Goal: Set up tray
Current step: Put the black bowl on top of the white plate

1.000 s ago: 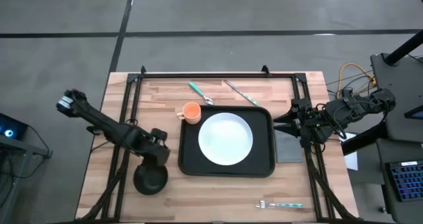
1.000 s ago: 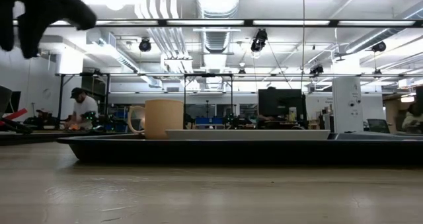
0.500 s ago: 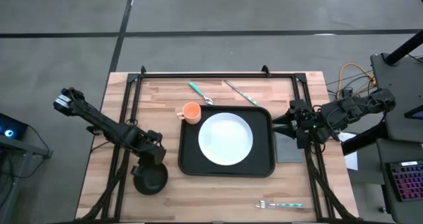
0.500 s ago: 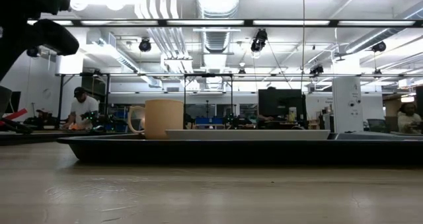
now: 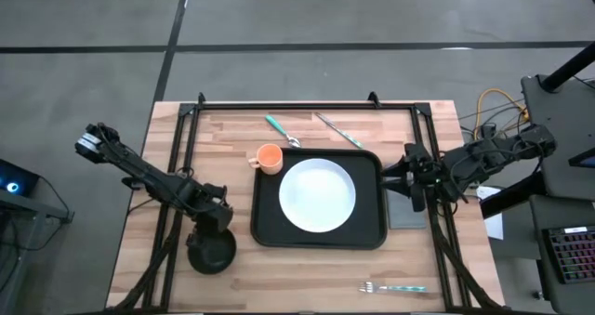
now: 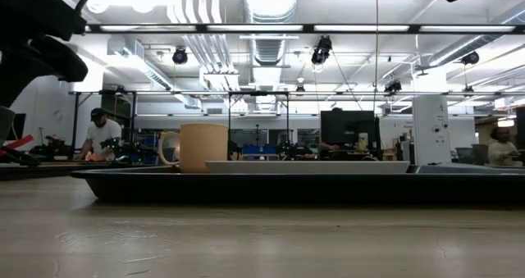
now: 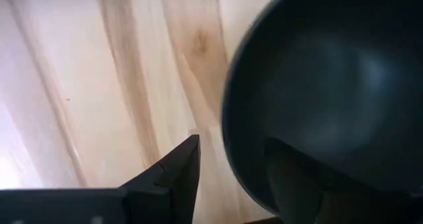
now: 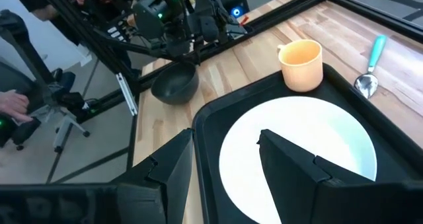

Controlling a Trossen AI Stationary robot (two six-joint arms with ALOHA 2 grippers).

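The black bowl should go on the white plate, so next my left gripper will grab the black bowl by its rim (image 7: 227, 130).
The black tray (image 5: 372, 231) lies mid-table with the white plate (image 5: 318, 196) on it. The orange cup (image 5: 268, 157) stands at the tray's far left corner. A black bowl (image 5: 212, 252) sits on the wood left of the tray. My left gripper (image 5: 218, 226) is open and low over the bowl's far rim. In the left wrist view, one finger (image 7: 178, 174) is outside the rim (image 7: 228, 118) and the other (image 7: 291, 178) is over the bowl's inside. My right gripper (image 5: 398, 177) is open at the tray's right edge, pointing left over the plate (image 8: 297, 145).
A teal-handled spoon (image 5: 282, 129) and a knife (image 5: 337, 129) lie on the wood beyond the tray. A fork (image 5: 395, 287) lies near the front edge. The grey napkin (image 5: 406, 211) lies right of the tray. Black frame rails (image 5: 177, 166) run along both table sides.
My left gripper has moved down and slightly toward the table's near left, closer to the bowl. My right gripper has crept toward the table's left, up to the tray's right edge. The bowl, tray and plate have stayed put.
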